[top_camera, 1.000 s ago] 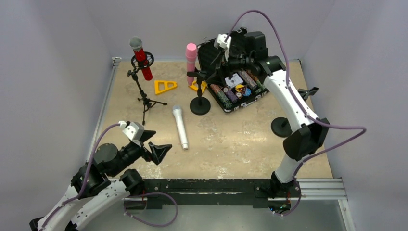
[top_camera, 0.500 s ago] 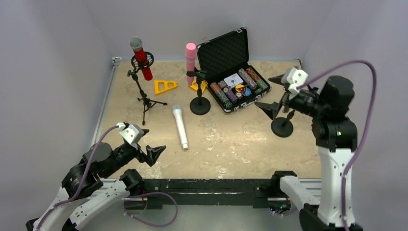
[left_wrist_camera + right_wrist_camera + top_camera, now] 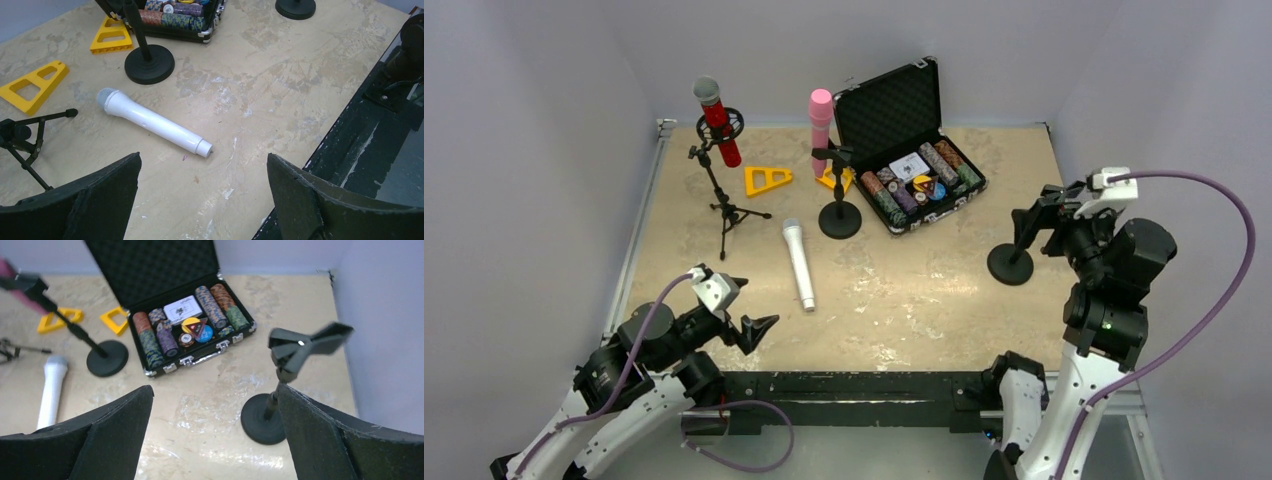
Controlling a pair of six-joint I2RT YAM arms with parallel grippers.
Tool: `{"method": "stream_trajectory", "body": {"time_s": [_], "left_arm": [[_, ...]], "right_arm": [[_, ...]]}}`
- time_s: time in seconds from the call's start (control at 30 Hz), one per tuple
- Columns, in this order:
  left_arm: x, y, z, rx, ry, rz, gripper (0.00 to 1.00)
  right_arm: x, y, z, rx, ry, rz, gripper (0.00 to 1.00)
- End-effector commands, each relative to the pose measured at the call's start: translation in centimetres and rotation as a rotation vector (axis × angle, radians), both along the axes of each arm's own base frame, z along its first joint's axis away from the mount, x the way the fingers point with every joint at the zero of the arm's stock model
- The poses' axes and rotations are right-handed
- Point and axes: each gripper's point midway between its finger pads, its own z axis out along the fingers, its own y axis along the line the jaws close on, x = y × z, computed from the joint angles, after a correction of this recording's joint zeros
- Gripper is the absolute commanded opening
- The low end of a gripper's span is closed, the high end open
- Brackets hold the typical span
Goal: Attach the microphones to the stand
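My right gripper grabs the empty round-base stand (image 3: 1019, 248) by the clip at its top next. The stand is still far from the white microphone (image 3: 799, 264) and needs to be brought closer to it.
The glittery red microphone (image 3: 716, 120) sits in the tripod stand (image 3: 722, 205) at the back left. The pink microphone (image 3: 821, 125) sits in a round-base stand (image 3: 839, 218). The white microphone (image 3: 799, 264) lies flat on the table, head pointing away; it also shows in the left wrist view (image 3: 155, 122). An empty round-base stand (image 3: 1011, 262) is at the right, its clip (image 3: 305, 342) open. My left gripper (image 3: 754, 303) is open and empty, near and left of the white microphone's tail. My right gripper (image 3: 1039, 205) is open and empty, beside the empty stand's clip.
An open black case of poker chips (image 3: 914, 170) stands at the back centre. Two yellow triangles (image 3: 767, 180) (image 3: 834, 180) lie near the stands. Walls close in the left, back and right sides. A black rail (image 3: 864, 385) runs along the near edge.
My right arm swung back from the case at the back to the right side by the empty stand. My left gripper drew slightly toward the near edge. Both stayed open.
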Motion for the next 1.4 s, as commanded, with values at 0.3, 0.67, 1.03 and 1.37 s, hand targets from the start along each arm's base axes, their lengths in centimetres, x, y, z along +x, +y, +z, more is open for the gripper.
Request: {"method": "stream_trajectory", "body": {"time_s": [0.3,0.67,1.03,1.37], "left_arm": [[0.2,-0.4,1.6,-0.047,-0.046,-0.007,0.99],[0.5,-0.2,1.5,-0.044,-0.048,0.009,0.99],[0.8,-0.1,1.5,-0.042,-0.050,0.027,0.99],[0.9,0.0,1.6,-0.044,-0.051,0.033,0.99]], "right_arm": [[2.5,-7.0,1.0,0.545,-0.003,-0.537,0.96],[8.4,-12.0,-1.9,0.563,0.082,-0.691,0.87],[10.4,-9.5,-4.6,0.534,0.144,-0.588,0.62],[10.9,-4.3,-2.3,0.365,0.097,-0.226,0.12]]}}
